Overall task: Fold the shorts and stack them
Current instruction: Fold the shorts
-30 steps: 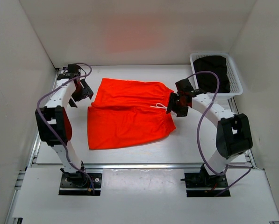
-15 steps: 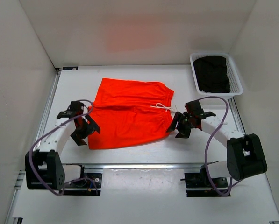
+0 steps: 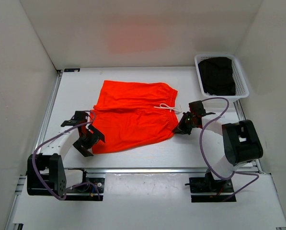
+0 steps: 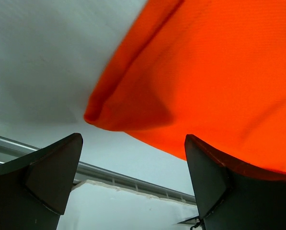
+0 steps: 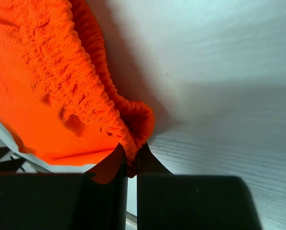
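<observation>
Next, the left gripper grabs the shorts point(image 3: 133, 115) by the near hem corner point(image 3: 94, 152), opposite the pinched waistband end, to fold one leg over the other.
The orange-red shorts point(image 3: 133, 115) lie flat mid-table, waistband to the right with a white drawstring point(image 3: 165, 108). My right gripper point(image 3: 180, 128) is shut on the near end of the elastic waistband point(image 5: 92, 103), whose gathered edge is pinched between the fingers point(image 5: 154, 167). My left gripper point(image 3: 88, 141) is open at the shorts' near left hem corner point(image 4: 97, 115). That corner sits just ahead of the gap, with the right finger point(image 4: 210, 177) over the orange fabric's edge.
A white basket point(image 3: 242, 76) at the back right holds a black garment point(image 3: 218, 75). A metal rail point(image 3: 143, 170) runs along the table's near edge. White walls close in the left, back and right sides.
Both arms dropped from the far side to the near corners of the shorts. The right gripper closed on the waistband; the left stayed open.
</observation>
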Available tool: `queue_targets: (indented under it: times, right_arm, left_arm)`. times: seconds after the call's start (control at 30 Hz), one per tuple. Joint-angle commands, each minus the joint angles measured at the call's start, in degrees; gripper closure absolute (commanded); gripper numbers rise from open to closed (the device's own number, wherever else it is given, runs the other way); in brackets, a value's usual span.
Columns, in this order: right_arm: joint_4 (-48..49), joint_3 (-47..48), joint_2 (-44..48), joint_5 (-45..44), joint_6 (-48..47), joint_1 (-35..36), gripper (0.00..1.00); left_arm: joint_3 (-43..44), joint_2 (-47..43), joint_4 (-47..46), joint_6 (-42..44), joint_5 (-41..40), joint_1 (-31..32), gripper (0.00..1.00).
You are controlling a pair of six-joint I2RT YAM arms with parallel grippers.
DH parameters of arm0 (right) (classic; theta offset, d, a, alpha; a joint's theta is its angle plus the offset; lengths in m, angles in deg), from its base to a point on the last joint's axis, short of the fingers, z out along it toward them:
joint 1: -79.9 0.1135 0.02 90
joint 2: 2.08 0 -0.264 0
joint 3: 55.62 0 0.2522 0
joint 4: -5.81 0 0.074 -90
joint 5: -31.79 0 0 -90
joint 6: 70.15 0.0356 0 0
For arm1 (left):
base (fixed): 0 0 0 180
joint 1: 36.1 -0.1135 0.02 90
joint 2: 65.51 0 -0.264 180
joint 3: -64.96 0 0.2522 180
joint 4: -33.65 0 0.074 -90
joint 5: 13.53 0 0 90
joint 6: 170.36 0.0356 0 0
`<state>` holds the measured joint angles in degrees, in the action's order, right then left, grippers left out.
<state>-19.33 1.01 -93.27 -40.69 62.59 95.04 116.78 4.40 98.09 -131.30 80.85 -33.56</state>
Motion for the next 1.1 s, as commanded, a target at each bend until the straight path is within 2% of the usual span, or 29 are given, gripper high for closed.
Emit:
queue_targets:
  times: [0.0,0.2,0.3,0.37,0.47,0.5,0.53,0.57,0.6,0.7,0.8,0.9,1.07]
  right_arm:
    - [2.76,1.60,-0.47,-0.91,1.03,-1.86,1.00]
    - [2.06,1.07,-0.47,0.23,1.56,-2.39,1.00]
    - [1.54,1.07,0.06,0.24,1.56,-2.39,1.00]
    - [1.53,1.07,0.06,0.24,1.56,-2.39,1.00]
    - [1.01,1.07,0.58,0.24,1.03,-2.39,1.00]
    - [1.01,1.07,0.58,0.24,1.03,-2.39,1.00]
    - [1.01,1.07,0.58,0.24,1.03,-2.39,1.00]
    - [0.40,1.07,0.58,0.24,1.03,-2.39,1.00]
    - [0.39,1.07,1.10,0.24,1.03,-2.39,1.00]
    - [-2.24,0.46,2.60,-0.38,0.41,-2.39,1.00]
    - [-5.58,-2.08,6.98,-1.60,-0.72,-2.91,1.00]
    - [-11.02,-6.56,16.03,-2.75,-0.73,-2.92,1.00]
    - [-22.60,-9.55,31.04,-5.30,-1.26,-2.92,1.00]
  left_arm:
    - [-1.93,-1.00,-1.19,-1.18,0.72,0.44,0.01]
    - [-4.13,-1.79,-1.71,-5.92,-1.56,0.44,0.05]
    - [-3.62,0.30,-2.86,-5.93,-3.05,0.44,0.18]
    - [-1.95,1.89,-4.26,-5.93,-3.77,0.44,0.24]
    - [0.51,5.84,-4.88,-4.79,-5.26,0.44,0.40]
    - [1.04,7.85,-5.41,-4.79,-5.87,0.44,0.59]
    - [1.05,8.74,-5.41,-4.79,-6.49,0.44,0.72]
    - [1.66,9.54,-5.41,-4.26,-6.49,0.44,0.83]
    - [2.36,10.15,-5.93,-3.39,-7.01,0.44,0.90]
    - [3.94,8.77,-5.24,-1.27,-7.02,0.44,0.90]
    - [5.17,1.57,-2.61,-1.27,-6.49,0.44,0.90]
    - [6.67,-8.35,3.09,-1.27,-5.88,0.44,0.90]
    - [8.60,-14.71,8.98,-1.27,-5.88,0.97,0.90]
